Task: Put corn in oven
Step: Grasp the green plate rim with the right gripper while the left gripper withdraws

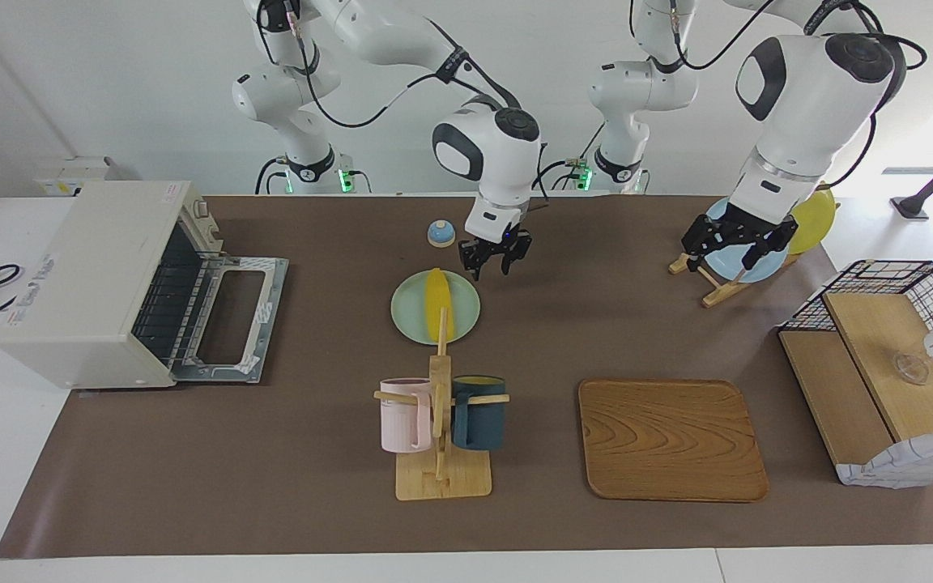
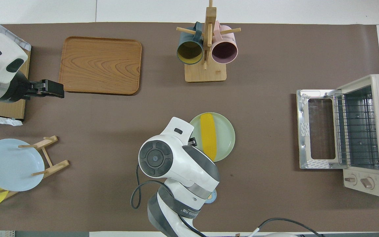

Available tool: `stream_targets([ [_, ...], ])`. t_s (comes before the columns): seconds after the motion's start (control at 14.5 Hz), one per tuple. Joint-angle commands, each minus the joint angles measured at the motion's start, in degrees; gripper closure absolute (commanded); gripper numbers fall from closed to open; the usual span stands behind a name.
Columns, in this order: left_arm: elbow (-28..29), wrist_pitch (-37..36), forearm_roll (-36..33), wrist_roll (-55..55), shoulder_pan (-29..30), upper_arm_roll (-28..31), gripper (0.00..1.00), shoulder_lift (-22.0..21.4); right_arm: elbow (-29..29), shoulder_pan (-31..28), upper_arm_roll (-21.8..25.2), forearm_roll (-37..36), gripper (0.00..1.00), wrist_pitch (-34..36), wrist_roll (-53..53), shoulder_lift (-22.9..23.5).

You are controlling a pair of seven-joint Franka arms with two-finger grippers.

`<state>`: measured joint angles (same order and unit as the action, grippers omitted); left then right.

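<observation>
The pale green plate should be grabbed next by its rim (image 2: pixel 230 138) with my right gripper, to carry the corn into the oven (image 2: pixel 356 130).
The yellow corn (image 1: pixel 438 301) lies alone on a pale green plate (image 1: pixel 406 312) at the middle of the table; it also shows in the overhead view (image 2: pixel 208 136). The off-white oven (image 1: pixel 94 283) stands at the right arm's end with its glass door (image 1: pixel 232 316) folded down open and the wire rack bare (image 2: pixel 354 131). My right gripper (image 1: pixel 495 259) hangs open and empty just over the plate's rim, on the side toward the left arm's end, clear of the corn. My left gripper (image 1: pixel 732 243) is open and empty, raised over the table beside the wire basket (image 2: pixel 53 89).
A mug tree (image 1: pixel 440 413) with a pink and a dark blue mug stands farther from the robots than the plate. A wooden tray (image 1: pixel 669 437), a wire-and-wood basket (image 1: pixel 888 356), a rack with blue and yellow plates (image 1: pixel 746 267) and a small blue bell (image 1: pixel 440 233) are also on the table.
</observation>
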<state>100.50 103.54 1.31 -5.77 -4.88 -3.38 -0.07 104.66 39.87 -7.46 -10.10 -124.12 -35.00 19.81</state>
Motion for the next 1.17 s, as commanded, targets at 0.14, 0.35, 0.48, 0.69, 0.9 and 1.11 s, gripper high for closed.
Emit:
stream_targets([
  [0.14, -0.21, -2.46, -1.14, -0.03, -0.48, -0.40, 0.00, -1.33, 1.77, -0.67, 0.17, -5.45, 0.57, -2.26, -0.95, 1.37],
  [0.35, -0.30, -3.43, -1.23, -0.03, -0.48, -0.40, 0.00, -1.77, 5.80, -1.03, 0.17, -7.29, 0.57, -5.25, -1.04, 0.41],
  [0.48, -1.44, -4.47, -1.23, -0.03, -0.48, -0.40, 0.00, -1.69, 7.14, -1.64, 0.17, -8.71, 0.57, -6.31, -1.30, 0.05],
  [0.69, -2.32, -6.68, -1.23, -0.03, -0.48, -0.40, 0.00, -1.95, 7.58, -2.17, 0.17, -8.71, 0.57, -6.75, -1.39, -0.04],
  [0.9, -1.45, -8.00, -1.23, 0.14, -0.48, -0.40, 0.00, -3.09, 8.10, -2.17, 0.17, -8.71, 0.80, -6.75, -1.48, -0.21],
  [1.11, -0.92, -7.74, -1.23, 0.67, -0.30, -0.40, 0.00, -3.27, 9.34, -2.43, 0.17, -8.71, 0.86, -6.93, -1.74, -0.47],
])
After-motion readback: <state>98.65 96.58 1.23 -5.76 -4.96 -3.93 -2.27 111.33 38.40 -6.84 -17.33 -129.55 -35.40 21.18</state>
